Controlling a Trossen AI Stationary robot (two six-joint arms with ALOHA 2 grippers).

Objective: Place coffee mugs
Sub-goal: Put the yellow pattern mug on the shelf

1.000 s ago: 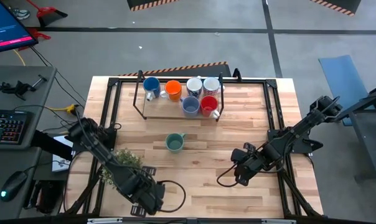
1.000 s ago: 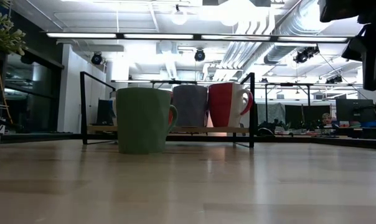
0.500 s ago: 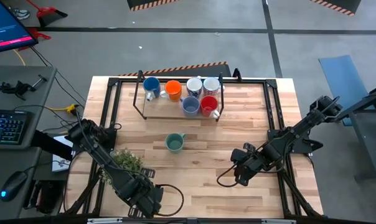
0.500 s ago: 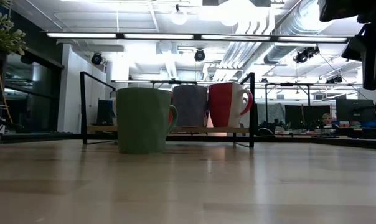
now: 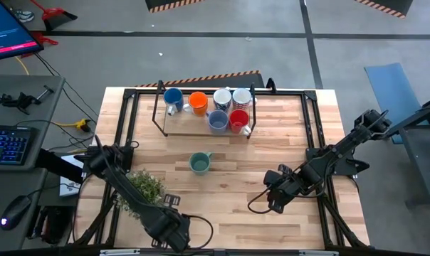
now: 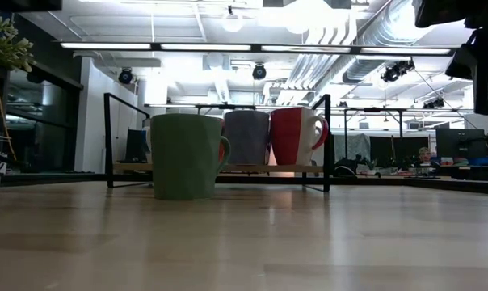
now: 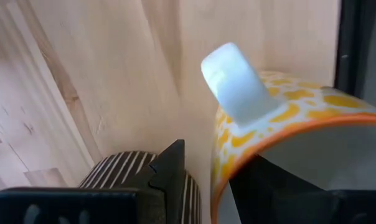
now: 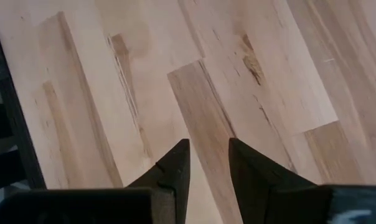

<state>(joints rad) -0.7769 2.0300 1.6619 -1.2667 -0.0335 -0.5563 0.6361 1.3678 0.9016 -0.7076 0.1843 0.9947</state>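
Note:
The mug's round body is wider than the open fingers, so my left gripper will next pinch the mug by its thin orange rim (image 7: 233,168) to place it.
A cream mug (image 7: 300,118) with yellow blotches, an orange rim and a white handle (image 7: 235,81) shows only in the left wrist view. My left gripper (image 7: 213,155) (image 5: 169,229) points down over it at the table's near left, open. One finger (image 7: 169,177) stands outside the wall and one (image 7: 269,190) inside, with wood showing between the outer finger and the wall. A green mug (image 5: 198,163) stands upright mid-table. Blue (image 5: 173,98), orange (image 5: 198,102), slate-blue (image 5: 217,120), red (image 5: 238,119) and two pale patterned mugs (image 5: 232,97) stand on the rack. My right gripper (image 8: 206,146) (image 5: 275,193) hovers open over bare wood.
A leafy potted plant (image 5: 145,186) stands just beyond my left hand. The black wire rack (image 5: 158,114) is at the far middle. A black cable loop (image 5: 198,224) lies near the front edge. A striped rounded thing (image 7: 122,174) shows beside the outer finger. The table's dark frame (image 7: 362,43) runs close by.
My left gripper has come down and a little toward the table's near edge, still pointing down, uncovering more of the plant. Its finger gap cannot be compared. The right arm and the mugs have kept still.

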